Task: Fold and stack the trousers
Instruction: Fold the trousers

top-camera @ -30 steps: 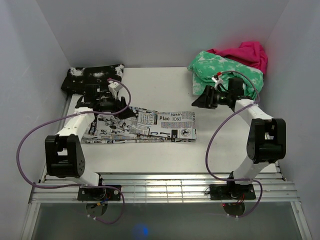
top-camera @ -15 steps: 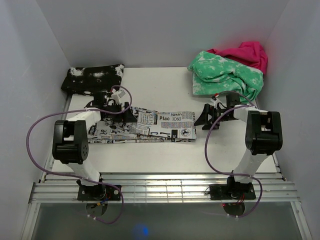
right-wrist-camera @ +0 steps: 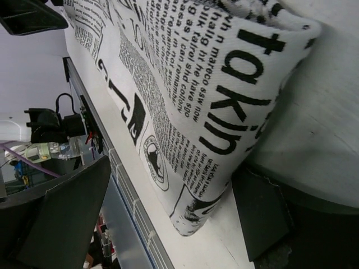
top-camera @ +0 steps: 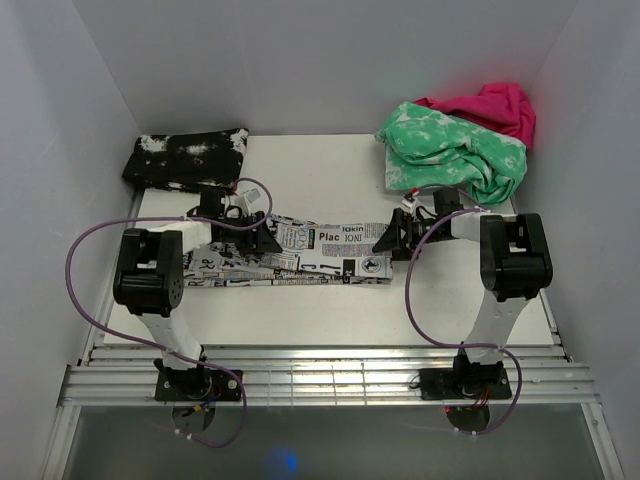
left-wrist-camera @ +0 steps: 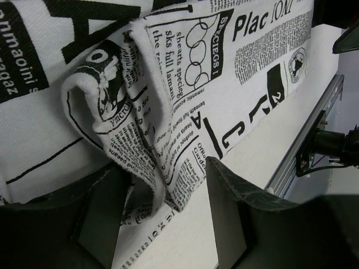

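My right gripper is going to grab the trousers (top-camera: 320, 255) next by the rounded end of the strip (top-camera: 387, 271). It will fold that end over the rest.
The trousers (top-camera: 320, 255), white with black newspaper print, lie folded in a long strip across the middle of the table. My left gripper (top-camera: 262, 238) is down on their left part. In the left wrist view a raised fold of the trousers (left-wrist-camera: 148, 168) stands between the fingers (left-wrist-camera: 224, 213), which are apart and not pinching it. My right gripper (top-camera: 385, 243) is low at the strip's right end. Seen from the right wrist, the rounded end of the trousers (right-wrist-camera: 190, 112) sits between the wide-open fingers (right-wrist-camera: 261, 216).
A black white-speckled folded garment (top-camera: 185, 158) lies at the back left. A green-and-white mottled garment (top-camera: 450, 150) and a pink cloth (top-camera: 490, 105) are heaped at the back right. White walls close three sides; a metal rail (top-camera: 320, 375) runs along the near edge.
Both arms came down to the table. The right gripper moved from beside the green garment to the trousers' right end and opened wider. The left gripper settled over a fold and narrowed a little.
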Motion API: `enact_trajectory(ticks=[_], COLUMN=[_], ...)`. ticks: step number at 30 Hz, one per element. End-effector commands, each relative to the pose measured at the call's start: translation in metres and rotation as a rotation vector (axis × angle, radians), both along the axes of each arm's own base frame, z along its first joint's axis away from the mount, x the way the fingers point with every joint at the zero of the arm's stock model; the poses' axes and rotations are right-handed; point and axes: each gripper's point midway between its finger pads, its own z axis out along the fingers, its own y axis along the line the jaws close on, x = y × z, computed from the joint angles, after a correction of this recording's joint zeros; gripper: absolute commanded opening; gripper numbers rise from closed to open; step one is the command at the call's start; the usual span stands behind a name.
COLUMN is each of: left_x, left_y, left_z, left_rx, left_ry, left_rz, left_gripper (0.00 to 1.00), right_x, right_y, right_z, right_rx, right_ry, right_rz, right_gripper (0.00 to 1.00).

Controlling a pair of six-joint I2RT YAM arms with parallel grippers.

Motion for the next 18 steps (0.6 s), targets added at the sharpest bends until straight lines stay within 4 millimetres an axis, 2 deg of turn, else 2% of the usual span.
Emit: enact_trajectory(ticks=[1, 4, 6, 7, 11, 14, 16, 17, 18], left_x=[-0.002, -0.002, -0.004, -0.005, -0.013, -0.023, -0.022, -0.024, -0.023], left_y=[-0.014, -0.022, -0.029, -0.032, -0.042, -0.044, -0.042, -0.040, -0.037], left_z=[0.011, 0.010, 0.017, 0.015, 0.018, 0.014, 0.007, 0.008, 0.006], left_rx=[-0.085, -0.124, -0.183, -0.202, -0.282, -0.327, -0.290, -0.274, -0.251], left_ry=[0.006, 0.032, 0.061, 0.078, 0.115, 0.190, 0.173, 0.172, 0.163], left_rz=[-0.032, -0.047, -0.058, -0.066, -0.096, -0.086, -0.075, -0.068, -0.058], left_gripper=[0.66, 0.55, 0.48, 0.40, 0.21, 0.12, 0.12, 0.26, 0.35], right_x=[0.000, 0.000, 0.000, 0.000, 0.000, 0.001, 0.002, 0.004, 0.004], right_y=[0.005, 0.006, 0.008, 0.008, 0.008, 0.006, 0.005, 0.005, 0.004], right_z=[-0.011, -0.013, -0.011, -0.011, -0.011, -0.013, -0.015, -0.015, -0.017], right_rx=[0.006, 0.015, 0.027, 0.028, 0.042, 0.048, 0.048, 0.049, 0.048], right_ry=[0.018, 0.037, 0.034, 0.034, 0.028, 0.030, 0.035, 0.024, 0.023], right_rz=[0.012, 0.014, 0.022, 0.023, 0.029, 0.024, 0.016, 0.014, 0.012], right_gripper=[0.92, 0.91, 0.91, 0.92, 0.91, 0.85, 0.79, 0.71, 0.63])
